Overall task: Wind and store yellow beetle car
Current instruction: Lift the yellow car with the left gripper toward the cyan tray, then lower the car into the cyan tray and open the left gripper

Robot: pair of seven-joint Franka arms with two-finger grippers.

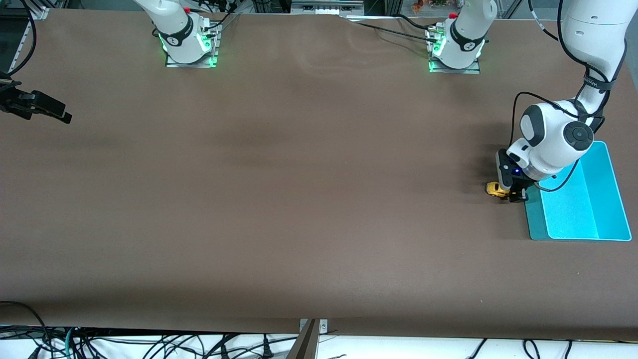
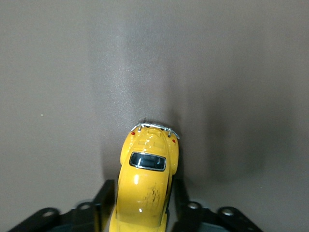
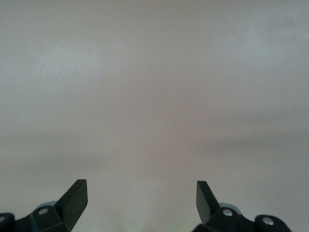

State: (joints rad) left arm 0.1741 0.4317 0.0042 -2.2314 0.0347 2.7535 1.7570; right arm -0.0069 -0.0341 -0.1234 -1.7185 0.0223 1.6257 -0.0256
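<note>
The yellow beetle car (image 1: 495,189) stands beside the teal bin (image 1: 577,209), short of its rim, so my left gripper should move the car toward the bin before releasing the car.
The yellow beetle car (image 1: 495,189) sits low at the table, just beside the teal bin's edge at the left arm's end. My left gripper (image 1: 513,193) is shut on it, one finger on each side of the body. In the left wrist view the yellow beetle car (image 2: 145,179) fills the space between the black fingers (image 2: 104,195) of the left gripper (image 2: 141,189), its rear window and chrome bumper pointing away over bare table. My right gripper (image 1: 62,113) waits open and empty at the right arm's end of the table; in its own view the right gripper (image 3: 141,187) shows only table.
A teal open bin (image 1: 536,219) stands at the left arm's end, right next to the car and partly under the left arm's wrist. The brown table (image 1: 299,199) spreads wide between the arms. Cables hang along the front edge.
</note>
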